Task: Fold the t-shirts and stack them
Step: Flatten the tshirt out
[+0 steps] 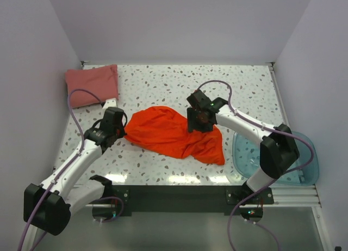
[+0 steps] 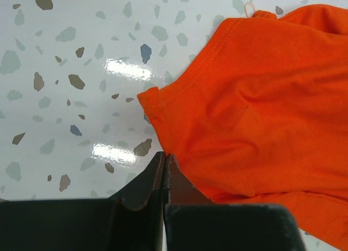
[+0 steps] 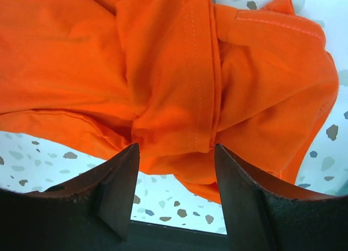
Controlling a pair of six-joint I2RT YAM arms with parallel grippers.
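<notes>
I next need to grab the orange t-shirt's bunched fold point(image 1: 199, 133) point(image 3: 177, 144) with my right gripper, away from the t-shirt's hem at my left gripper, to stretch the t-shirt out for folding.
The bright orange-red t-shirt point(image 1: 174, 134) lies crumpled in the middle of the table. The duller pink-red t-shirt point(image 1: 92, 85) lies folded at the back left corner. My left gripper point(image 1: 123, 132) is at the orange shirt's left edge. In the left wrist view it point(image 2: 165, 156) is shut, its tips touching the hem of the orange shirt point(image 2: 255, 98), and no cloth shows between the fingers. My right gripper point(image 1: 200, 119) hovers over the shirt's right part. It point(image 3: 175, 150) is open, and a bunched fold of the orange shirt point(image 3: 163, 71) sits just beyond its tips.
A translucent blue tub point(image 1: 293, 172) stands at the right front, partly under the right arm. White walls close in the speckled table point(image 1: 163, 82) at the back and both sides. A metal rail point(image 1: 179, 194) runs along the near edge.
</notes>
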